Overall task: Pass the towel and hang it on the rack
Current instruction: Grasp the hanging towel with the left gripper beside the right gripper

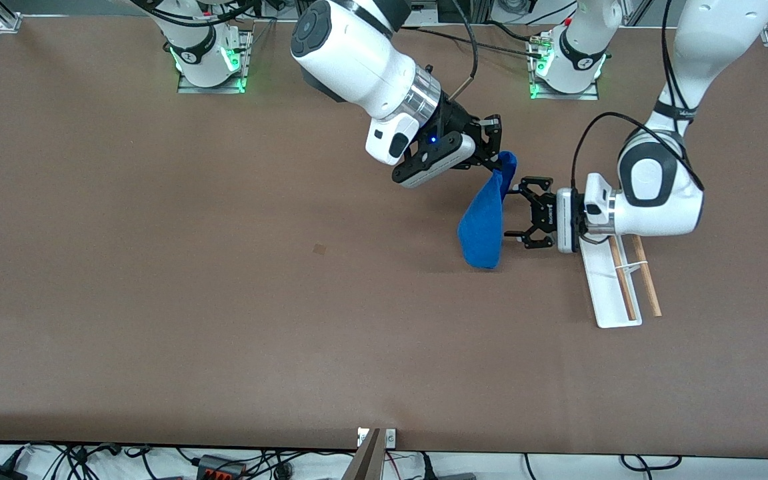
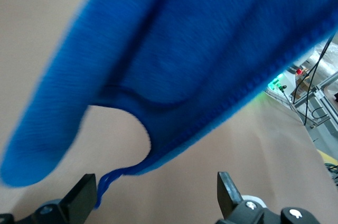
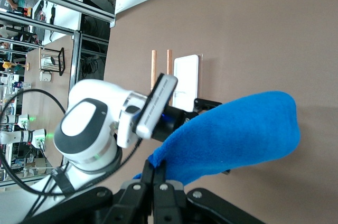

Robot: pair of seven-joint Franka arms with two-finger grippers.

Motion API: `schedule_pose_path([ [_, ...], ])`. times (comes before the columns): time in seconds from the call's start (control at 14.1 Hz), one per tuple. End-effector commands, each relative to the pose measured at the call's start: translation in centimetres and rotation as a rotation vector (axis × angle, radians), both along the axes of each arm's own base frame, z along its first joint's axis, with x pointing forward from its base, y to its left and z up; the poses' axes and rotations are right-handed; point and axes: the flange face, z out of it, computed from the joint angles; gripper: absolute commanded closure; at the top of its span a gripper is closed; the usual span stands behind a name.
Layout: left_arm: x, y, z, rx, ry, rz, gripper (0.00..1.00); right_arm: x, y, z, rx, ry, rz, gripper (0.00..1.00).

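The bright blue towel should next be pinched by its loose edge (image 1: 503, 209) with my left gripper, to hang it over the wooden rods of the rack.
My right gripper (image 1: 496, 143) is shut on the top corner of the bright blue towel (image 1: 483, 227) and holds it in the air over the table's middle, with the cloth hanging down. In the right wrist view its fingers (image 3: 160, 174) pinch the towel (image 3: 232, 139). My left gripper (image 1: 511, 212) is open, level with the hanging towel and right beside its edge. In the left wrist view the towel (image 2: 200, 60) fills the space just ahead of the open gripper (image 2: 157, 195), not between the fingers. The rack (image 1: 603, 290), a white tray with two wooden rods (image 1: 626, 287), lies under my left arm's wrist.
The brown table (image 1: 224, 300) is bare around the arms. Both arm bases stand along the table's edge farthest from the front camera. The rack also shows in the right wrist view (image 3: 185, 73), past my left arm's hand (image 3: 158, 102).
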Motion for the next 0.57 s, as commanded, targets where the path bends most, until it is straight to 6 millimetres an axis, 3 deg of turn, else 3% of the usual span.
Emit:
schedule_pose_path([
  [0.0, -1.7, -0.6, 0.4, -0.034, -0.086, -0.015, 0.0, -0.2, 0.4, 0.3, 0.006, 0.001, -0.004, 1.0],
  [0.28, -1.7, -1.7, 0.4, -0.049, -0.146, -0.038, 0.0, -0.2, 0.4, 0.3, 0.001, -0.006, -0.003, 1.0],
  [0.5, -1.7, -4.5, 1.0, -0.034, -0.184, -0.047, 0.02, -0.2, 0.4, 0.3, 0.001, -0.007, -0.002, 1.0],
])
